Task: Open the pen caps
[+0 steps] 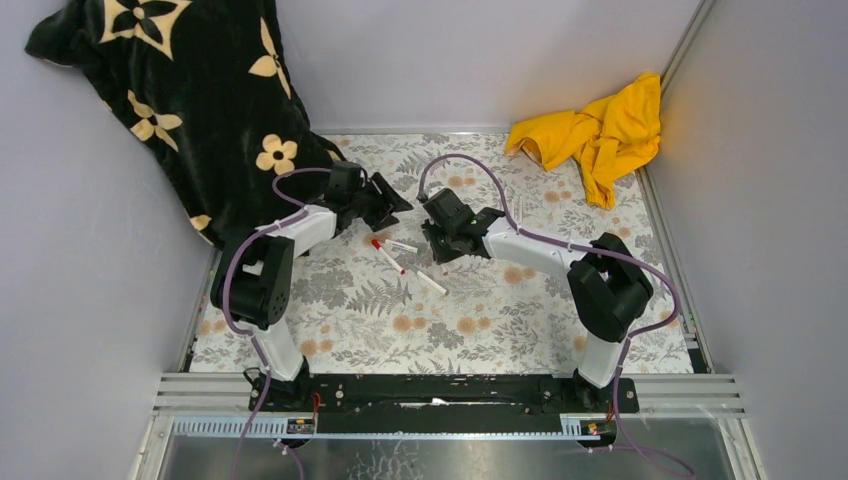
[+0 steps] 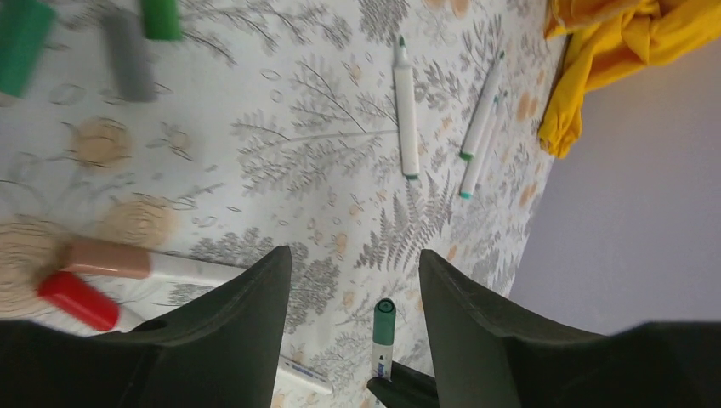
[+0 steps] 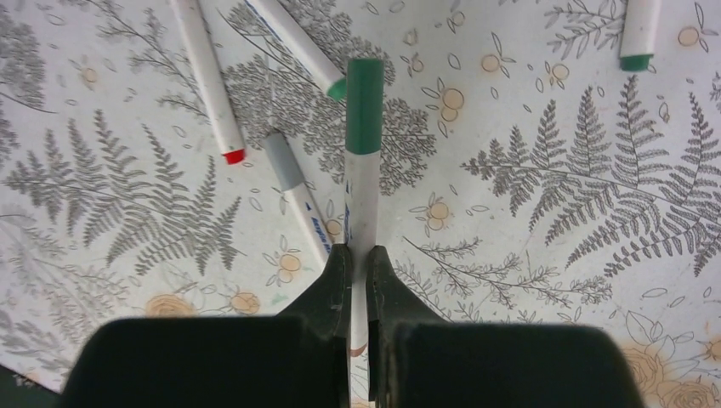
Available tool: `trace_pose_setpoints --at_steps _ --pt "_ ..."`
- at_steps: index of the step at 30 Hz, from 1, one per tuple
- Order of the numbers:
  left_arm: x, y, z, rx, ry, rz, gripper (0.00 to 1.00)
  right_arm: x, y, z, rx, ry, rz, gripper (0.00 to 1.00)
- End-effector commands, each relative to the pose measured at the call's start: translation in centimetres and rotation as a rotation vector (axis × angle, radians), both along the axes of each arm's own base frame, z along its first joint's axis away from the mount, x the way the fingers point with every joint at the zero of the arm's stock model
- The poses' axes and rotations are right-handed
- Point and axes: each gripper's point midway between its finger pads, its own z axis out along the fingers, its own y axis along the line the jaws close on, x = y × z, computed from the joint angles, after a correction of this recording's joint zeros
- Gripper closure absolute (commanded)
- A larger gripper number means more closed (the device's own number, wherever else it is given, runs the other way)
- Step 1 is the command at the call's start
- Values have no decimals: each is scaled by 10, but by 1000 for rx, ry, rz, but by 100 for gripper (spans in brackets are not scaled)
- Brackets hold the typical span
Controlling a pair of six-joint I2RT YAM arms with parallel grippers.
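Note:
The left gripper grabs the marker pen by its dark green cap (image 3: 365,106) next, away from the pen's white body (image 3: 360,204), to pull the cap open.
My right gripper (image 3: 358,255) is shut on the white barrel (image 3: 360,204) of a marker pen and holds it over the table. The pen's dark green cap (image 3: 365,93) is on and points away from the jaws. My left gripper (image 2: 353,252) is open and empty. That green cap (image 2: 383,321) shows in the gap between its fingers, touching neither. In the top view the left gripper (image 1: 398,203) and the right gripper (image 1: 432,238) are close together at mid-table. A red-capped pen (image 2: 76,300) lies by the left finger.
Loose green caps (image 2: 21,42) and a grey cap (image 2: 127,55) lie on the floral tablecloth (image 1: 480,320). Uncapped white pens (image 2: 406,110) lie nearby, and a grey-capped pen (image 3: 293,195). A yellow cloth (image 1: 600,130) is back right, a black floral blanket (image 1: 190,90) back left.

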Motion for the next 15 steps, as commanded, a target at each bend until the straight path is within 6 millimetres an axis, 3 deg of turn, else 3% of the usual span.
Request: trace_pose_setpoints --at_steps 1,7,15 --pt "0 -33 18 -77 -47 -101 37 5 26 43 109 -51 60 100" --pt "-10 -49 15 -96 -36 -139 37 11 35 55 143 -68 67 100" --pt "-17 -56 16 -104 -37 -155 37 18 42 61 155 -80 71 100"
